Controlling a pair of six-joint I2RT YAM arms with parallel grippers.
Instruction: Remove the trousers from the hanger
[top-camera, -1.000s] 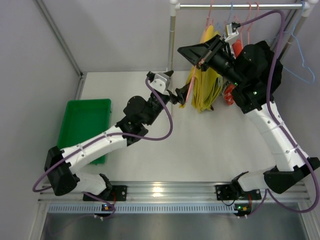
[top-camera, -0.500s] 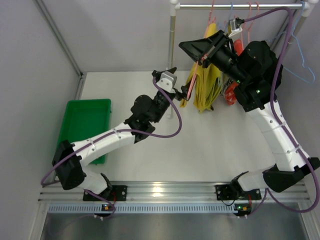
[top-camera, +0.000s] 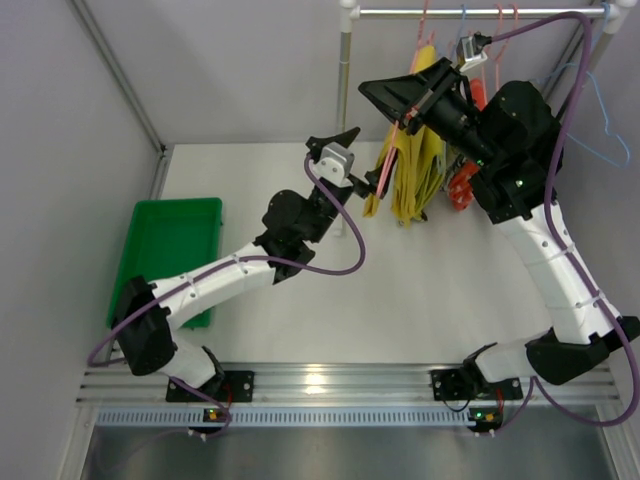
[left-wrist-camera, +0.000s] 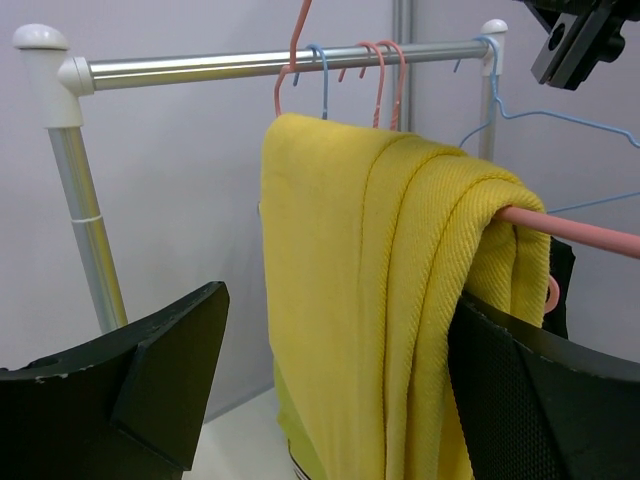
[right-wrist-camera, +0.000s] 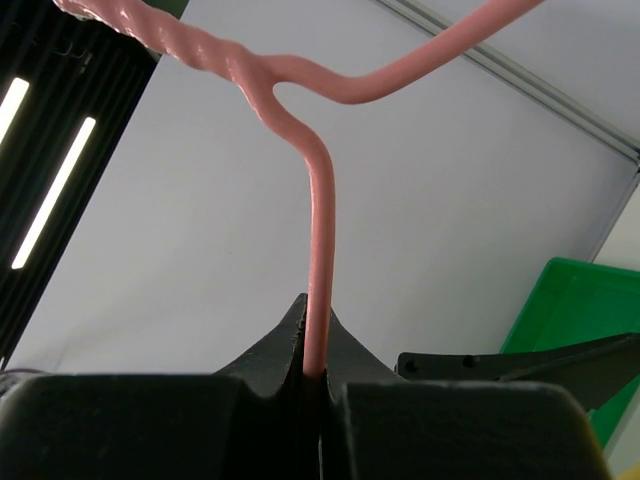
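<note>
I will next use my left gripper to grab the bright yellow trousers by their near folded edge (top-camera: 384, 161) (left-wrist-camera: 424, 312), below the pink bar, so they slide off the hanger.
The bright yellow trousers (top-camera: 408, 170) hang folded over the bar of a pink hanger (top-camera: 392, 150) below the rack rail (top-camera: 480, 11). A duller olive-yellow cloth (left-wrist-camera: 284, 415) shows beneath them at the bottom of the left wrist view. My right gripper (top-camera: 408, 112) is shut on the pink hanger's wire (right-wrist-camera: 318, 250) and holds it up. My left gripper (top-camera: 358, 162) is open, its fingers (left-wrist-camera: 150, 380) standing either side of the trousers (left-wrist-camera: 380, 300) without pinching them. The right finger lies close against the cloth.
A green bin (top-camera: 165, 250) sits at the left of the table. A red-orange garment (top-camera: 460, 185) hangs behind the trousers. Empty pink and blue hangers (top-camera: 600, 125) hang on the rail. The rack's white post (top-camera: 345, 80) stands beside my left gripper.
My left arm has reached to the right, bringing its open fingers around the yellow trousers. My right gripper has raised the hanger slightly, still shut on it.
</note>
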